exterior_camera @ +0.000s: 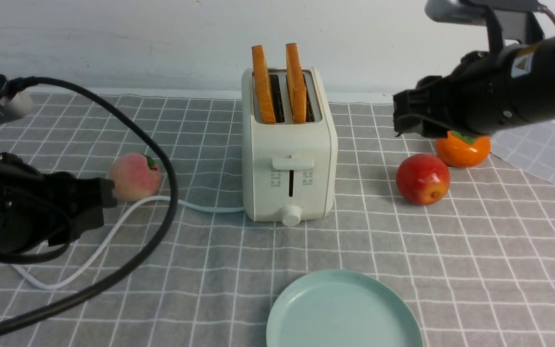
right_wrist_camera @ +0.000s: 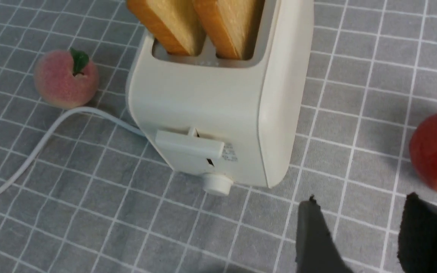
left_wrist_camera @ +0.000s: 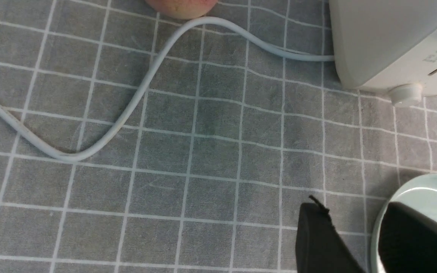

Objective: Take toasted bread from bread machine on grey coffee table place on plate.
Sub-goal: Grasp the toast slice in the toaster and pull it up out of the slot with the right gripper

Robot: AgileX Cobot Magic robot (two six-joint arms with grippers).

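Observation:
I should next pinch the toasted bread by its upper crust edge (exterior_camera: 293, 58) with my right gripper, and that edge stands free. The toaster slot (exterior_camera: 309, 108) hides the bottom of the bread.
The cream-white bread machine (exterior_camera: 289, 159) stands mid-table on the grey coffee table (exterior_camera: 475, 250). Two slices of toasted bread (exterior_camera: 263, 84) (exterior_camera: 296, 82) stick upright out of its slots; they also show in the right wrist view as toasted bread (right_wrist_camera: 173, 26) (right_wrist_camera: 230, 26). The mint-green plate (exterior_camera: 345, 311) lies in front of the toaster, near the table's front edge. My left gripper (exterior_camera: 106, 200) hovers low at the left, open and empty (left_wrist_camera: 351, 206), well to the left of the plate (left_wrist_camera: 423, 189). My right gripper (exterior_camera: 398, 113) hangs raised to the right of the toaster, open and empty (right_wrist_camera: 360, 201).
A peach (exterior_camera: 134, 177) lies left of the toaster beside the white cord (exterior_camera: 113, 231). A red apple (exterior_camera: 422, 178) and an orange persimmon (exterior_camera: 463, 148) sit to the right, under my right arm. A thick black cable (exterior_camera: 169, 193) loops across the left side. Paler checked cloth (exterior_camera: 542, 149) lies far right.

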